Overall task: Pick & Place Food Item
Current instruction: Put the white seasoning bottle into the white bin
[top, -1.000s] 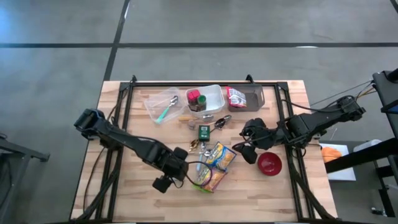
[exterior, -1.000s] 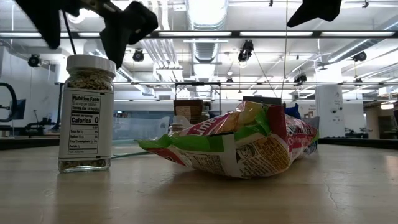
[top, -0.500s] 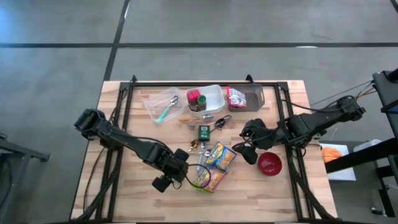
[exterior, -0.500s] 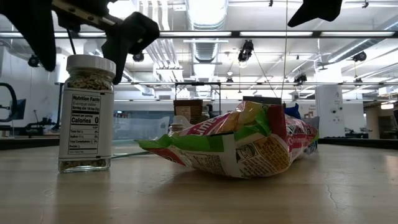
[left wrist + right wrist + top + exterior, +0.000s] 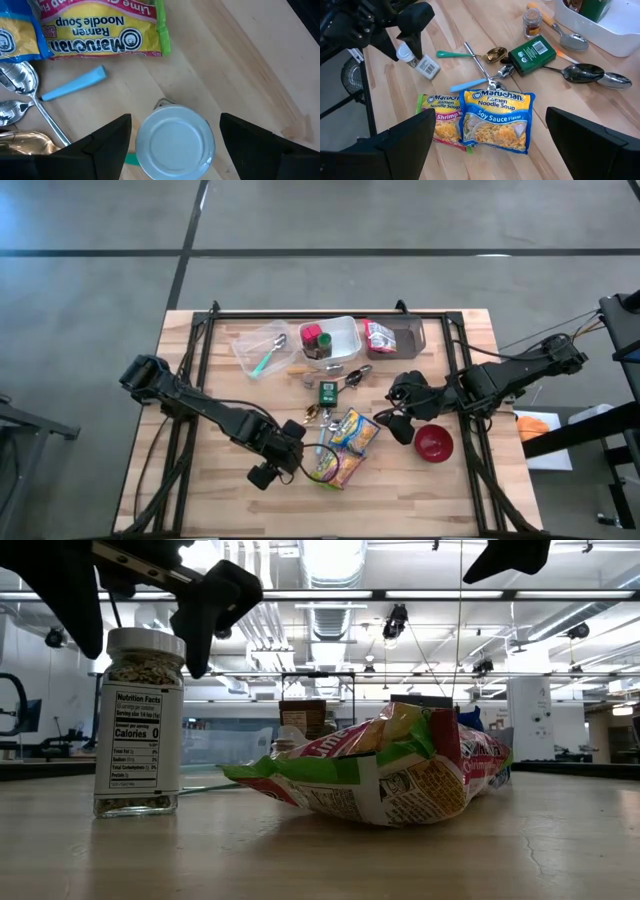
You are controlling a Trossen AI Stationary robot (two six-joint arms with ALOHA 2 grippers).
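Observation:
In the left wrist view my left gripper's fingers reach down on both sides of the white lid [image 5: 175, 141], so it is time to close on it now.
A spice jar [image 5: 138, 735] with a white lid [image 5: 175, 141] stands upright on the wooden table, near its front. My left gripper [image 5: 175, 120] [image 5: 293, 443] [image 5: 138, 655] points down over it, open, one finger on each side of the lid, with a gap to the lid on both sides. Two ramen packets [image 5: 345, 447] lie flat to the jar's right: a soy sauce one [image 5: 495, 120] and a lime shrimp one [image 5: 442, 125]. My right gripper [image 5: 400, 412] [image 5: 490, 117] hangs open above the table, right of the packets, with nothing between its fingers.
Several spoons and a green box [image 5: 328, 392] lie behind the packets. A blue-handled utensil [image 5: 75, 85] lies between jar and packets. A red bowl [image 5: 433, 443] sits at the right. Along the far edge stand a clear tub [image 5: 265, 348], a white tub [image 5: 340, 330] and a dark tray [image 5: 410, 338].
My left gripper has sunk a little toward the spice jar and rolled slightly. Its fingers now reach down beside the lid. It has stayed open. The jar and the packets have not moved.

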